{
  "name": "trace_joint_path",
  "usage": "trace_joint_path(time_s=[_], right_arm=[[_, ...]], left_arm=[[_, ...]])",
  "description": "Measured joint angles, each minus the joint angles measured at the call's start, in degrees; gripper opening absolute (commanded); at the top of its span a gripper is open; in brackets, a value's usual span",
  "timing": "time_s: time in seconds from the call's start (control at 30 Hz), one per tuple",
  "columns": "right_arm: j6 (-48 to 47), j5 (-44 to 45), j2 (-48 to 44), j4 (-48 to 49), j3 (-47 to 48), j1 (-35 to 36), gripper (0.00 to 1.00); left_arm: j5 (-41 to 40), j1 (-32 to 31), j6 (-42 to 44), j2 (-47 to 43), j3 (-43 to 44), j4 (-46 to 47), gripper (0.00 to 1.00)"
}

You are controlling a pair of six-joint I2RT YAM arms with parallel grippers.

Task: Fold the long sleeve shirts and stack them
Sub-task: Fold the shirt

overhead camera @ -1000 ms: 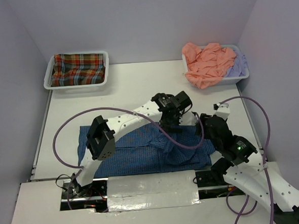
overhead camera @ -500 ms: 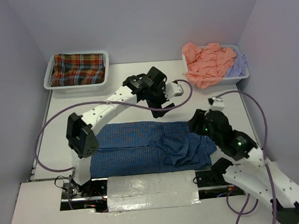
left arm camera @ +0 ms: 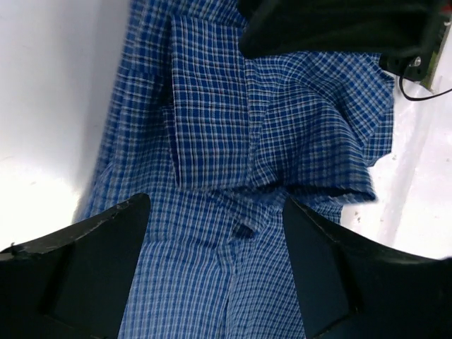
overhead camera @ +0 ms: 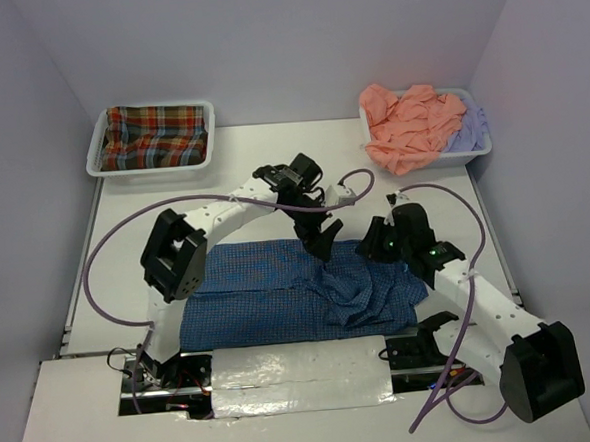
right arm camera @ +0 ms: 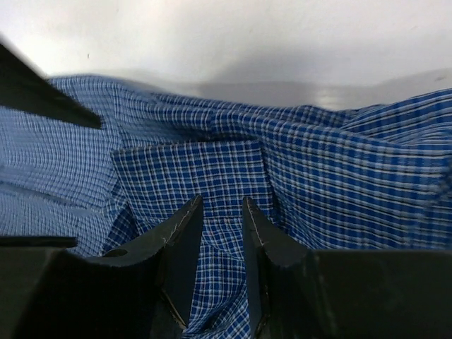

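Observation:
I next need to grab the blue checked shirt (overhead camera: 280, 297) with my left gripper by the loose cuff-like flap near its far edge (overhead camera: 329, 266), so that I can straighten the bunched sleeve and fold it over.
The blue checked shirt (overhead camera: 280, 297) lies spread on the table near the front, bunched at its right end. It also shows in the left wrist view (left arm camera: 212, 141) and in the right wrist view (right arm camera: 191, 169). My left gripper (overhead camera: 321, 243) hangs over the shirt's far edge with its jaws wide open and empty (left arm camera: 215, 205). My right gripper (overhead camera: 372, 246) is low over the bunched folds with its jaws a narrow gap apart (right arm camera: 222, 203); cloth shows through the gap. The red-green plaid shirt (overhead camera: 160, 137), the salmon shirt (overhead camera: 404, 124) and the lavender shirt (overhead camera: 467, 128) lie in trays.
A white tray (overhead camera: 98, 158) stands at the back left and another white tray (overhead camera: 481, 151) at the back right. Purple cables loop from both arms over the table. White walls close in the sides and back.
My left gripper lifted off the shirt to the bare table beyond, then came back over the shirt's far edge. My right arm stretched out, carrying its gripper left over the bunched cloth.

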Motion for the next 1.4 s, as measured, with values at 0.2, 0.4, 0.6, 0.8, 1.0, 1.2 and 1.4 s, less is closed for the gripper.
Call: trace_joint_path(time_s=[0.2,0.4,0.6,0.8,1.0,1.2,1.4], right_arm=[[-0.1,-3.5,0.4,4.4,-4.7,0.0,0.37],[-0.7,-4.2,-0.1,6.7,-5.9,-0.4,0.37],[-1.1,-4.2,-1.2,7.0,-6.7,-1.0,0.36],[-2.4,-2.3,-7.0,2.8,-5.8,-1.5,0.35],[-4.5,0.6,-17.0,-6.4,1.8,-1.5,0.33],[-5.5,0.9,-23.0,-12.9,8.2,-1.5,0.46],[-3.3,2.3,-18.6,-18.7,8.5,-1.5,0.66]], left_arm=[[4.0,0.0,-2.8,5.7,0.0,2.2,0.75],[6.2,0.1,-4.2,7.2,0.9,4.0,0.54],[7.1,0.1,-5.1,9.2,4.8,4.2,0.00],[8.0,-0.1,-3.3,10.5,9.1,1.9,0.00],[5.5,-2.5,2.6,8.4,13.3,4.0,0.00],[0.9,-5.0,6.7,1.2,12.7,8.6,0.00],[-4.1,-4.5,6.6,-0.7,9.6,13.4,0.00]])
